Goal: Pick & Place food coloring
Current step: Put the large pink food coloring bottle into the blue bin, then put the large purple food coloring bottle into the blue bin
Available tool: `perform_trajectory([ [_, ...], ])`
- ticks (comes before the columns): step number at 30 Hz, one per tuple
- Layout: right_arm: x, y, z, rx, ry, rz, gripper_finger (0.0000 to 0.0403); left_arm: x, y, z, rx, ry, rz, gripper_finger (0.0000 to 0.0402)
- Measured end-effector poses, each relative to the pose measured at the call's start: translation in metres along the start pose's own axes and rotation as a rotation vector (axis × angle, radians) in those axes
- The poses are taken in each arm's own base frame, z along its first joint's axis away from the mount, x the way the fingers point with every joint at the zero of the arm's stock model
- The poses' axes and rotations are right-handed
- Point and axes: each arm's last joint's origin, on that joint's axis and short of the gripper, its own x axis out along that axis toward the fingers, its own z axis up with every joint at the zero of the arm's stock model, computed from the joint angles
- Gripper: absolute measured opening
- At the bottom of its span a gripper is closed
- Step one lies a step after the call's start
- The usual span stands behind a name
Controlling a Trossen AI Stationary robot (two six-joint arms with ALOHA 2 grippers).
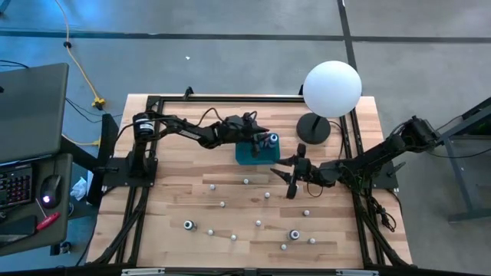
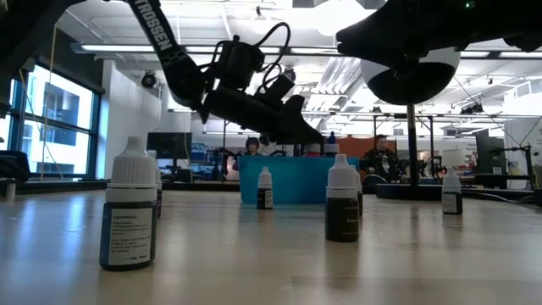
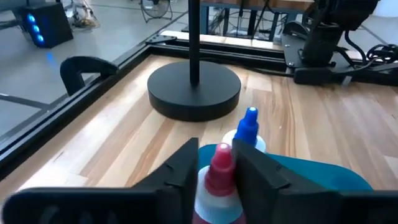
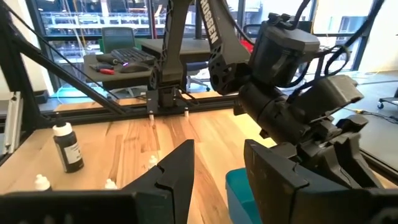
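The right gripper grabs the bottle by its cap (image 1: 294, 234) next, to place the food coloring bottle in the teal box (image 1: 253, 153).
Small white-capped food coloring bottles (image 1: 258, 224) stand scattered on the wooden table; in the low view dark ones stand near (image 2: 129, 212) and farther back (image 2: 343, 203). My left gripper (image 1: 265, 139) reaches from the table's left over the teal box (image 1: 253, 153) and is shut on a red-tipped bottle (image 3: 217, 171). A blue-tipped bottle (image 3: 248, 127) stands in the box just beyond it. My right gripper (image 1: 287, 181) hovers open and empty by the box's near right corner, with the gap between its fingers (image 4: 217, 168) bare. My left gripper pinches the red-tipped bottle between its two fingers (image 3: 185, 169), by the red tip (image 3: 221, 158) itself, above the white collar (image 3: 208, 200). The fingers come slanting down from the table's left, over the teal box. The bottle's body and base are hidden by the gripper.
The white globe lamp (image 1: 331, 88) stands on a black base (image 1: 314, 128) right of the box, near the far right corner. A black frame rail (image 1: 230, 97) edges the table. The scattered bottles fill the near half, with bare wood between them.
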Motion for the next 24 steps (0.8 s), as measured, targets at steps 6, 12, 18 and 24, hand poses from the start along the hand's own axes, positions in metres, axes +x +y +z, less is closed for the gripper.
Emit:
perform_trajectory([
  [6, 0.000, 0.002, 0.000, 0.020, 0.004, 0.058, 0.0133, -0.006, -0.001, 0.015, 0.002, -0.040, -0.029, 0.0150],
  [12, -0.002, 0.010, 0.000, -0.009, 0.017, 0.351, 0.0133, -0.030, -0.004, 0.058, 0.018, -0.120, -0.101, 0.0154],
  [18, -0.013, 0.024, -0.001, -0.022, 0.039, 0.945, 0.0133, -0.066, -0.007, 0.099, 0.046, -0.158, -0.187, 0.0154],
  [24, -0.020, 0.043, -0.017, -0.040, 0.109, 1.039, 0.0133, -0.088, -0.010, 0.115, 0.044, -0.133, -0.280, 0.0154],
])
